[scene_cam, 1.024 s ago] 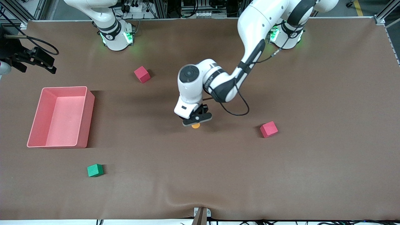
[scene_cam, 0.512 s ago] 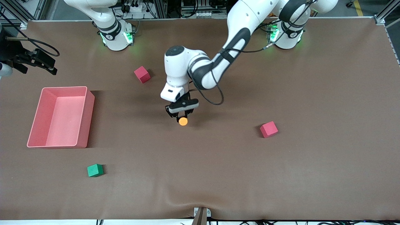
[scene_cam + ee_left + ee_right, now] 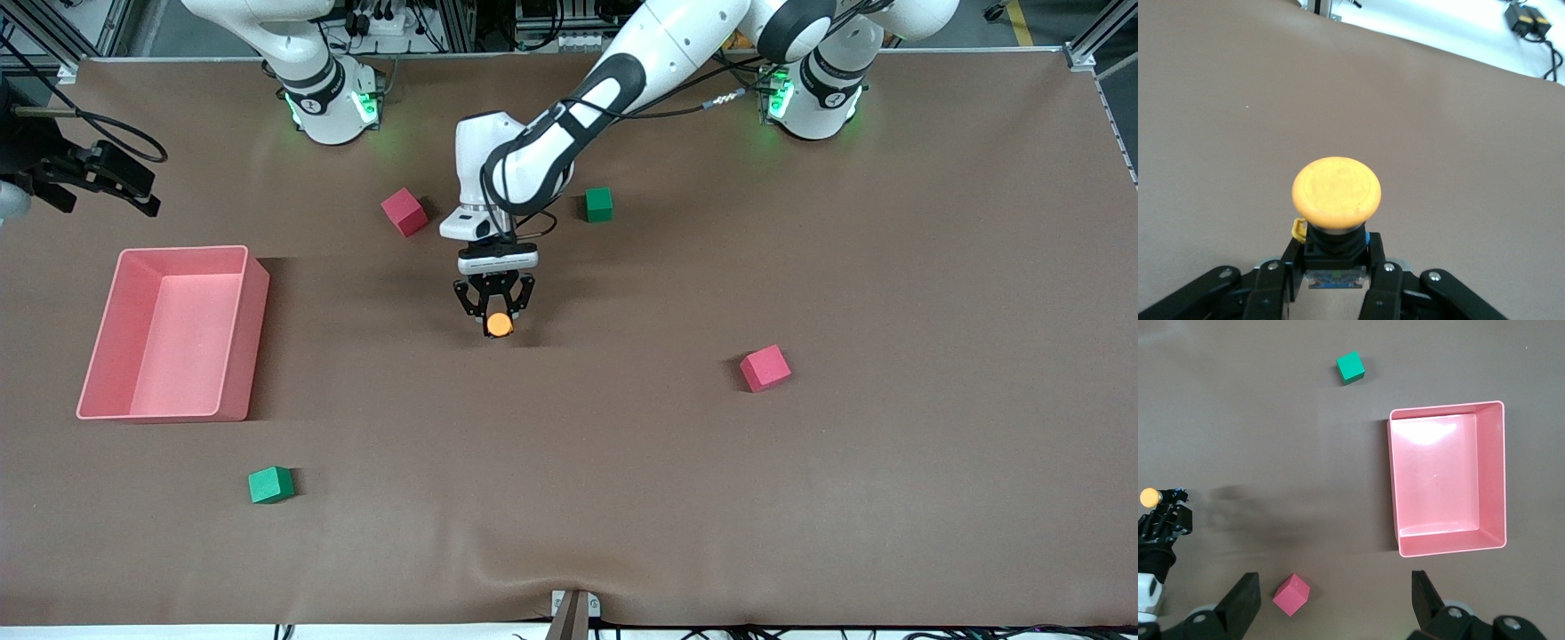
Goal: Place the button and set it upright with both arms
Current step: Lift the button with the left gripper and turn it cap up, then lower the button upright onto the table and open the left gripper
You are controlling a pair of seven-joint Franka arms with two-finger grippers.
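Observation:
My left gripper holds the button (image 3: 500, 325) (image 3: 1336, 193) tilted above the brown table, so it is too early to let go. First, my left gripper turns it upright and lowers it.
The button (image 3: 500, 325) has a round orange cap and a short black body. My left gripper (image 3: 494, 311) is shut on that body and holds the button low over the middle of the table. In the left wrist view the cap (image 3: 1337, 193) sticks out past the fingertips, and the left gripper (image 3: 1335, 259) clamps the black body from both sides. My right gripper (image 3: 133, 182) waits high at the right arm's end of the table, above the pink bin. Its fingers (image 3: 1245, 600) stand wide apart and empty. The right wrist view also shows the button (image 3: 1150, 497).
A pink bin (image 3: 258, 293) stands at the right arm's end; it also shows in the right wrist view (image 3: 1391, 487). One red cube (image 3: 404, 212) and one green cube (image 3: 599, 204) lie near the bases. Another red cube (image 3: 765, 368) and green cube (image 3: 270, 484) lie nearer the front camera.
The left arm has swung toward the right arm's end of the table with the button, and its gripper has turned. A green cube near the bases has come into view.

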